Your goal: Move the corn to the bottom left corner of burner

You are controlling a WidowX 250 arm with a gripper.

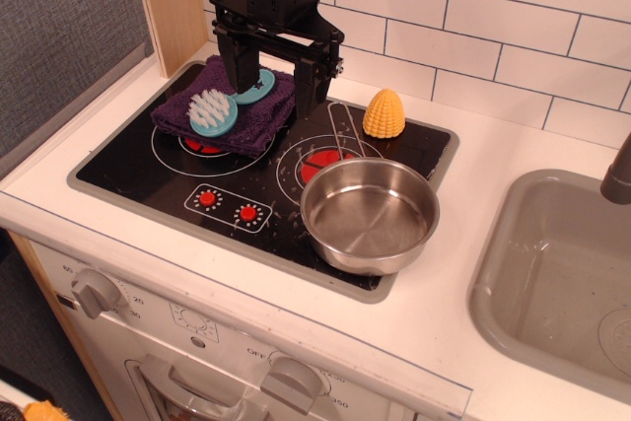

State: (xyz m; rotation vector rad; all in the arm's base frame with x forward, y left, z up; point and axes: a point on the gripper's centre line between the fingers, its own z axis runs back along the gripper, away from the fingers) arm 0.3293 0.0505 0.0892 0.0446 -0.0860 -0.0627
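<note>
I need to move the corn to the bottom left corner of the burner, so I will next grab the corn's tapered top with my gripper.
The corn is a small yellow-orange cone standing upright at the back right corner of the burner, a black glossy cooktop with white rings and red centres. My gripper hangs over the back left part of the cooktop, to the left of the corn and well apart from it. Its two black fingers stand apart and hold nothing. Below and between them lie a purple cloth and a teal scrub brush.
A steel pot sits on the front right of the cooktop, its handle reaching back toward the corn. A grey sink lies to the right. White tile wall behind, wooden panel at back left, oven knobs below the front edge.
</note>
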